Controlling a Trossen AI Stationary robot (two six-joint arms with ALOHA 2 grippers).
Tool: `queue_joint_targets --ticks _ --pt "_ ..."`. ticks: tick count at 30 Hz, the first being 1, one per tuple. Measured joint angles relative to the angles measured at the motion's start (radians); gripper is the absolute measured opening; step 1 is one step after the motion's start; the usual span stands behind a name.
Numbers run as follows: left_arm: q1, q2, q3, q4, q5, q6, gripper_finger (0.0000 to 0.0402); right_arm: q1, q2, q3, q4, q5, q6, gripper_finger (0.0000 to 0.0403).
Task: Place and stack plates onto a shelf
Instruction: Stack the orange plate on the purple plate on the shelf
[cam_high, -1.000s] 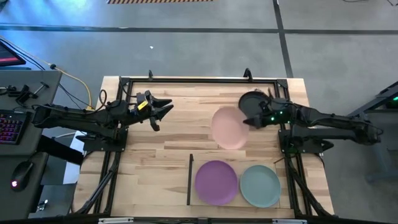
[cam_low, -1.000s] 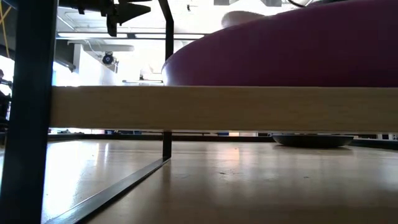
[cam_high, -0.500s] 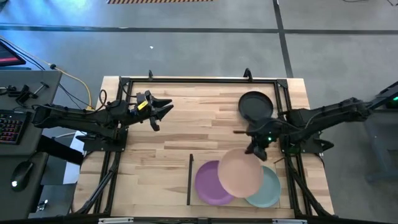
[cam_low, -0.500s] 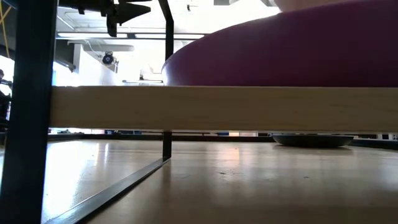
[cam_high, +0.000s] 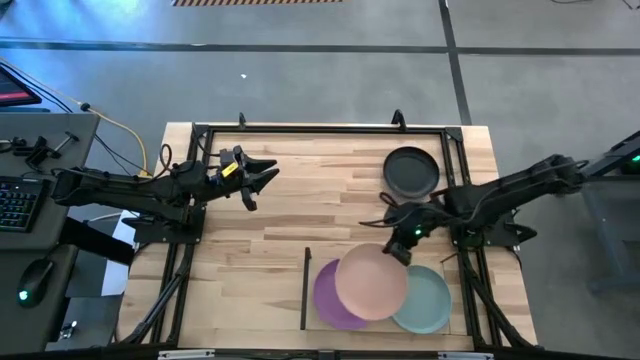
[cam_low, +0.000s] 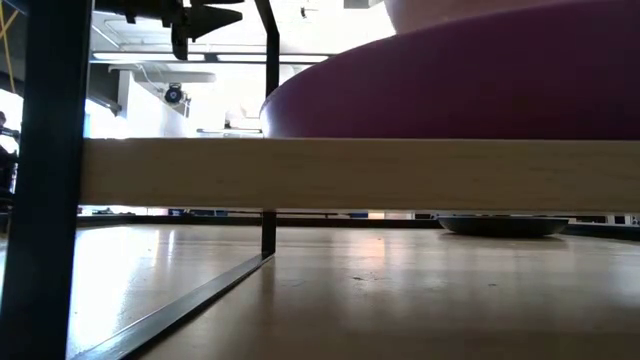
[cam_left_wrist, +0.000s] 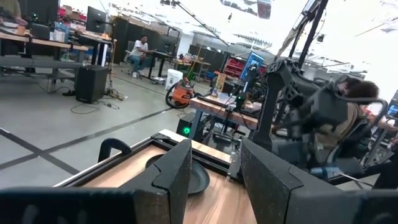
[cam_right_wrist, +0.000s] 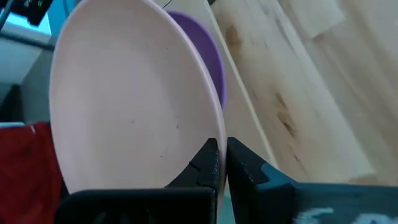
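I need to keep holding the pink plate (cam_high: 372, 282) with my right gripper and should move it about 6 cm across, away from the blue-green plate and over the purple plate (cam_high: 326, 298), and about 4 cm down before I let go. It's too early to let go now, because the pink plate's rim hangs over the blue-green plate.
My right gripper (cam_high: 403, 246) is shut on the pink plate (cam_high: 372, 282), which hangs over the shelf (cam_high: 325, 262). The pink plate covers most of the purple plate (cam_high: 326, 298) and one side of the pale blue-green plate (cam_high: 432, 302). Both of those lie flat on the shelf, side by side. The black plate (cam_high: 411, 172) lies flat on the tabletop near the far right corner. My left gripper (cam_high: 262, 178) waits open in the air over the far left part of the table. In the low view the pink plate (cam_low: 450, 10) shows just above the purple plate (cam_low: 480, 90). My right gripper pinches the pink plate's rim (cam_right_wrist: 214, 134) between its two fingers (cam_right_wrist: 210, 163), at the plate's far right side. The fingers come from the far side, slanting down toward the near edge. The plate sits tilted above the purple plate (cam_right_wrist: 208, 53); whether they touch, I cannot tell.
A dark metal frame (cam_high: 320, 130) runs around the table's far edge and sides. A thin dark strip (cam_high: 305, 290) marks the shelf's left end. The wooden tabletop (cam_high: 300, 210) lies bare between the two arms. A keyboard and mouse sit off the table's left.
My right gripper has carried the pink plate from the table's far middle toward the near edge, over the shelf. It then moved the plate a little left, still above both the blue-green plate and the purple one. It has stayed shut on the rim. My left arm kept still.
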Motion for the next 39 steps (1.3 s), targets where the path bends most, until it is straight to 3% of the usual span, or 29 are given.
queue_joint_targets --ticks 5,18,35,39 --pt "0.000 0.000 0.000 0.000 0.000 0.000 0.0129 0.000 0.127 0.026 0.081 0.000 0.063 0.0000" --pt "0.000 0.000 0.000 -0.025 0.000 -0.001 0.0129 0.004 0.340 0.154 0.084 -0.025 0.033 0.0000" --pt "0.000 0.000 0.000 -0.030 0.001 -0.001 0.0129 0.008 0.358 0.160 0.091 -0.020 -0.014 0.0002" --pt "0.000 0.000 0.000 -0.030 0.001 -0.002 0.0129 0.008 0.358 0.160 0.092 -0.026 -0.017 0.0029"
